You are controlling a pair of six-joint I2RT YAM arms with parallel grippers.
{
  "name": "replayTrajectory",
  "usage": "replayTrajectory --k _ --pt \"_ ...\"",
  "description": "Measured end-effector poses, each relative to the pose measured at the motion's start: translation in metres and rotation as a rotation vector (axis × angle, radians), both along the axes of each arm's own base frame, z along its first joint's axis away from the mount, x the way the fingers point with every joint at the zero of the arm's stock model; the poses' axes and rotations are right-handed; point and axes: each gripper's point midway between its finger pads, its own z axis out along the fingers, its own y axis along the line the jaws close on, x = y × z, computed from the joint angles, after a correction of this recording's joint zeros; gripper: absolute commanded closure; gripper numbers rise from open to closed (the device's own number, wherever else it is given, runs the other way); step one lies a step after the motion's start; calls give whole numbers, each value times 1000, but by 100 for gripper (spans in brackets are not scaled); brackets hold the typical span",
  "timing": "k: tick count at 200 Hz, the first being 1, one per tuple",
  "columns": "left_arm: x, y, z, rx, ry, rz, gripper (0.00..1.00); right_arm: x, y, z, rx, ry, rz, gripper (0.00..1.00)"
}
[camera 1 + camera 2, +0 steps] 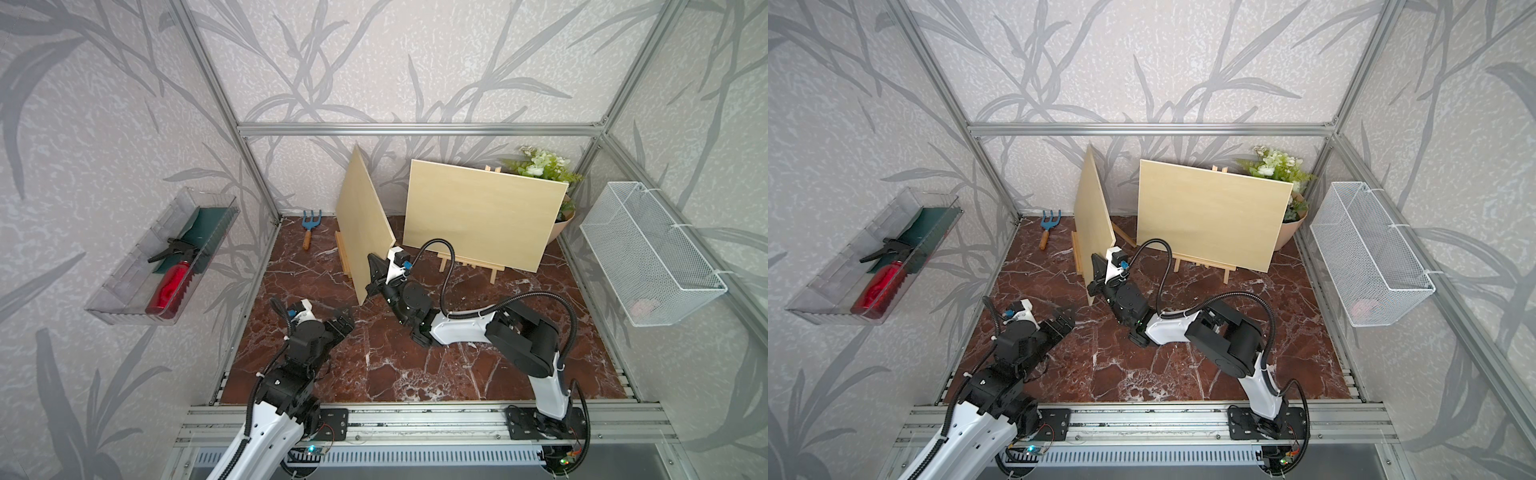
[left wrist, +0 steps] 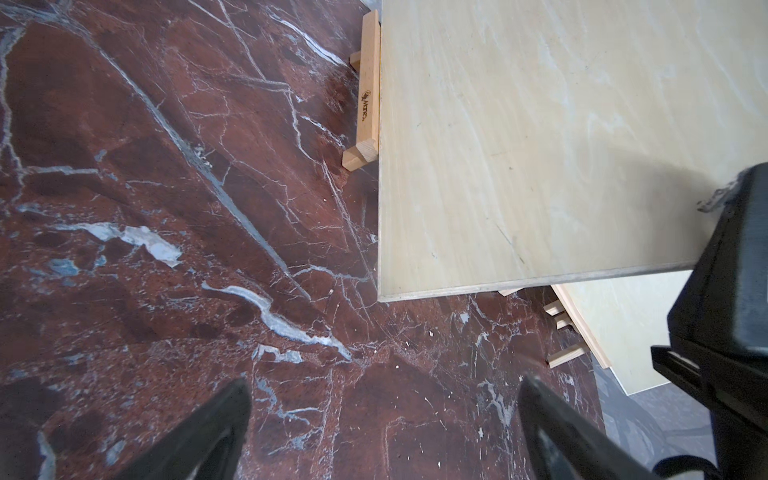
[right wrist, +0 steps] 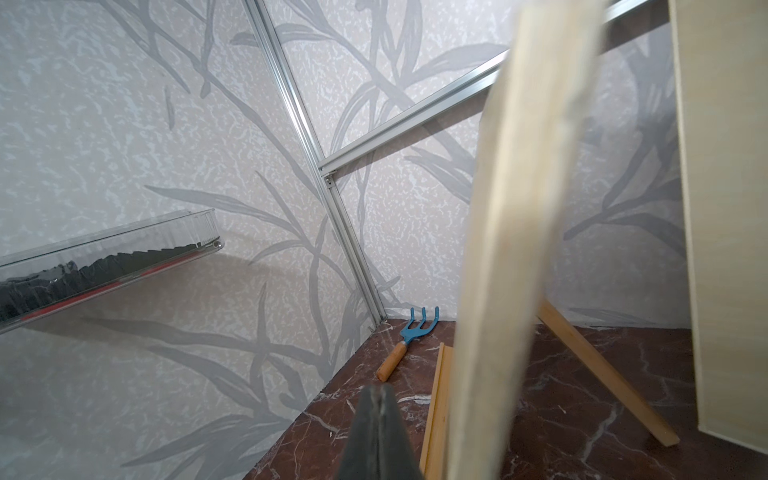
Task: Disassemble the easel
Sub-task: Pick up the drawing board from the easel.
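Observation:
My right gripper is shut beside the pale plywood board (image 1: 361,224), and next it will reopen and move over the board before closing on its near edge.
A small wooden easel's ledge (image 1: 343,253) sits on the floor at the back left, carrying a pale plywood board (image 1: 361,224) that is seen nearly edge-on. The board (image 3: 511,249) hides most of this easel, but its rear leg (image 3: 602,374) shows behind. My right gripper (image 1: 370,257) is shut and empty, its closed tips (image 3: 378,388) just beside the board's near edge. My left gripper (image 1: 347,320) hangs open over bare floor, its fingers (image 2: 232,415) wide apart, short of the board's near corner (image 2: 386,297). A second easel (image 1: 469,264) at the back right holds another board (image 1: 482,216).
A blue hand fork (image 1: 308,226) lies in the back left corner. A clear tray (image 1: 124,291) with a red bottle hangs on the left wall, and a white wire basket (image 1: 648,253) hangs on the right wall. A flower bouquet (image 1: 540,164) stands behind the right board.

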Motion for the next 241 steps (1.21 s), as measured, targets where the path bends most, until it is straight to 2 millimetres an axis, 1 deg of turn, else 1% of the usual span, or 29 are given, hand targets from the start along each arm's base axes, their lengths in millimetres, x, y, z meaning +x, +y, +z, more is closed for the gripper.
replayTrajectory --k 77,86,100,109,123,133,147,158,171,186,188,191,193,207,241 --pt "0 -1 -2 -3 3 -4 1 1 -2 -2 -8 1 -13 100" --pt "0 -1 -2 -4 4 -5 1 0 -2 -4 -12 5 -10 92" --pt "0 -1 -2 -7 4 -5 1 -3 -4 -8 -15 16 1 74" --pt "0 -2 -2 -8 4 -6 1 -8 -6 -13 -32 27 7 68" --pt "0 -2 -2 -10 5 -9 1 -19 -10 -19 -58 60 22 61" --pt "-1 -3 -2 -12 5 -12 1 -28 -14 -20 -70 88 35 54" --pt "-1 -3 -2 -13 5 -14 1 -39 -20 -13 -76 118 51 48" --pt "-1 -4 -2 -16 5 -16 1 -45 -25 -2 -71 134 61 43" --pt "-1 -4 -2 -19 4 -18 1 -51 -30 11 -60 155 69 36" --pt "-1 -5 -1 -20 4 -19 1 -54 -38 23 -54 186 72 32" --pt "-1 -5 -1 -20 4 -19 1 -54 -39 23 -58 193 71 29" --pt "-1 -5 -1 -20 4 -19 1 -54 -41 24 -59 199 70 22" --pt "-1 -5 -1 -21 4 -19 1 -53 -41 24 -58 208 73 19" --pt "0 -5 -1 -27 3 -19 1 -48 -43 22 -78 253 72 15" --pt "0 -6 -2 -31 3 -22 1 -30 -50 3 -139 349 39 13"
